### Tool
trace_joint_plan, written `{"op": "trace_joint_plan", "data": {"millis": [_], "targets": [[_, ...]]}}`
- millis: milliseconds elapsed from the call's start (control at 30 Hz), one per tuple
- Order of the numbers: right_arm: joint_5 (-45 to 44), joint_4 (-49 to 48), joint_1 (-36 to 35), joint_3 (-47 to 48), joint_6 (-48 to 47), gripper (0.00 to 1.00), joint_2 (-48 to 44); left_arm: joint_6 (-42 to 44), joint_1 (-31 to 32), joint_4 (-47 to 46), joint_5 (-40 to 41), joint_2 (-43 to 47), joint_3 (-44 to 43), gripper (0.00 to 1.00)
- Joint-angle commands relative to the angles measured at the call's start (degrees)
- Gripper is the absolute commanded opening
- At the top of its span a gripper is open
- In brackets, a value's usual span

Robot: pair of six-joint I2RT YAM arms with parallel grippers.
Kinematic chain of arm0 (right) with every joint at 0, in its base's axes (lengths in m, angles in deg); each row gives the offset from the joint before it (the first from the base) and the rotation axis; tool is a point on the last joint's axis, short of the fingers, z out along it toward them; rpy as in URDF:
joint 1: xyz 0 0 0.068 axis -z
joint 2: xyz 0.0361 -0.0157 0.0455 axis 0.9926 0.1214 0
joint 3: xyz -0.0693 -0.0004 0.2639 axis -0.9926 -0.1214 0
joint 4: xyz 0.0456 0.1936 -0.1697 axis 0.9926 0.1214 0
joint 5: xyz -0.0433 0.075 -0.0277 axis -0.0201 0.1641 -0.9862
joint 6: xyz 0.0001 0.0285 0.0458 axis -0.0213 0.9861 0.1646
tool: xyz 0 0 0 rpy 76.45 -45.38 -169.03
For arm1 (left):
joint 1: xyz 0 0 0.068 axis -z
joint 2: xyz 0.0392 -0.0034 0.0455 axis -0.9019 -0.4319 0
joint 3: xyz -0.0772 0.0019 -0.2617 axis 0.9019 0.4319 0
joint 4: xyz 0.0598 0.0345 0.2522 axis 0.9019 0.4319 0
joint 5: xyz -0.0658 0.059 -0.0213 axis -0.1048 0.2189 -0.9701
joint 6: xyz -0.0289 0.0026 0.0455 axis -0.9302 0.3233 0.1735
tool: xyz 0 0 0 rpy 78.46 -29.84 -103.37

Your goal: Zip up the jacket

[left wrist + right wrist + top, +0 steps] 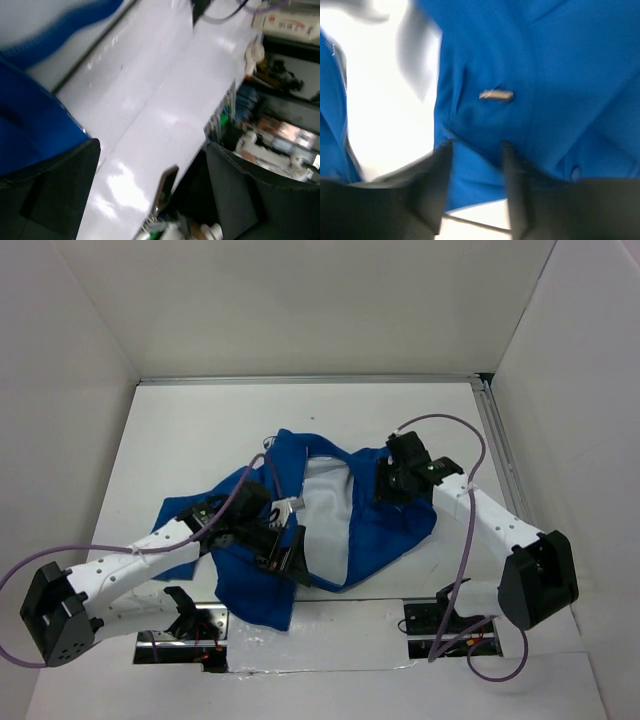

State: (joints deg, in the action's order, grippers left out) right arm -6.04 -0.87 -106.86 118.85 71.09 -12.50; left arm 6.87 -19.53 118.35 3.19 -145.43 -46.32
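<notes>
Next, my right gripper grips the jacket at the collar end beside the lining (325, 515) to straighten the jacket's front edges for zipping.
The blue jacket (385, 530) lies crumpled in the middle of the table, spread apart so its white lining (325, 515) shows. My left gripper (285, 548) hovers over the jacket's left front edge. In the left wrist view that gripper (152, 147) is open wide with nothing between its fingers, and blue fabric (30, 125) lies to its left. My right gripper (388, 483) is over the right half. Its jaws (475, 147) stand apart above blue cloth (560, 75), just below a small silvery metal piece (496, 95). Zipper teeth (340, 85) run along the lining's edge.
White walls enclose the table on three sides, with a metal rail (500, 450) along the right. Mounting plates with wiring (190, 625) sit at the near edge. Past the table edge, the left wrist view shows blurred clutter (270, 140).
</notes>
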Motion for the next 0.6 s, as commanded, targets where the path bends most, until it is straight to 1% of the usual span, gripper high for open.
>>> {"op": "trace_joint_plan", "data": {"millis": [0, 67, 100, 133, 200, 233, 267, 300, 333, 367, 400, 433, 467, 533, 567], "targets": [[3.37, -1.04, -3.32, -2.11, -3.91, 0.54, -5.09, 2.60, 0.03, 4.15, 10.72, 2.57, -10.60, 0.99], [2.50, -0.43, -4.81, -1.59, -5.23, 0.65, -7.37, 2.77, -1.81, 5.66, 16.03, 2.32, -14.75, 0.99], [0.58, -0.34, -5.08, -0.45, -5.32, 0.70, -7.91, 2.95, -4.34, 5.75, 20.58, 1.10, -18.17, 0.99], [-2.31, -0.43, -5.26, 0.52, -5.23, 0.73, -8.35, 3.56, -6.19, 5.84, 21.58, 0.04, -19.68, 0.99], [-6.28, -0.17, -5.52, 4.20, -5.85, 0.80, -8.53, 5.32, -11.02, 6.19, 22.12, -5.49, -25.39, 0.99], [-10.30, 0.10, -5.52, 5.70, -6.02, 0.84, -8.01, 5.93, -15.40, 7.41, 22.64, -7.51, -27.41, 0.99], [-11.82, 0.88, -5.43, 8.84, -6.55, 0.86, -6.61, 6.98, -17.61, 7.33, 22.30, -12.05, -29.26, 0.99], [-13.84, 1.06, -5.43, 10.35, -8.03, 0.88, -5.47, 8.64, -21.20, 6.98, 22.12, -14.27, -32.76, 0.99], [-14.73, 0.54, -5.35, 11.50, -9.00, 0.89, -2.93, 9.27, -22.81, 7.15, 22.29, -16.56, -34.53, 0.99], [-15.08, -0.16, -5.26, 13.25, -10.23, 0.90, -1.69, 10.32, -24.30, 7.07, 22.90, -21.02, -37.86, 0.99], [-14.91, -0.86, -4.91, 14.05, -11.72, 0.91, -0.02, 10.77, -26.67, 6.98, 23.69, -23.33, -39.46, 0.99], [-14.21, -2.00, -4.82, 14.93, -14.96, 0.91, 3.47, 11.73, -27.65, 6.20, 24.05, -25.35, -40.87, 0.99], [-13.51, -2.36, -4.64, 16.85, -16.47, 0.92, 5.08, 14.61, -28.61, 5.15, 23.70, -30.16, -43.84, 0.99], [-11.32, -4.11, -4.29, 19.67, -20.76, 0.94, 10.59, 17.44, -31.08, 4.96, 20.03, -35.10, -47.63, 0.99], [-10.35, -4.90, -4.20, 20.38, -22.18, 0.94, 12.28, 19.36, -31.87, 5.05, 19.66, -40.00, -51.39, 0.99]]}}
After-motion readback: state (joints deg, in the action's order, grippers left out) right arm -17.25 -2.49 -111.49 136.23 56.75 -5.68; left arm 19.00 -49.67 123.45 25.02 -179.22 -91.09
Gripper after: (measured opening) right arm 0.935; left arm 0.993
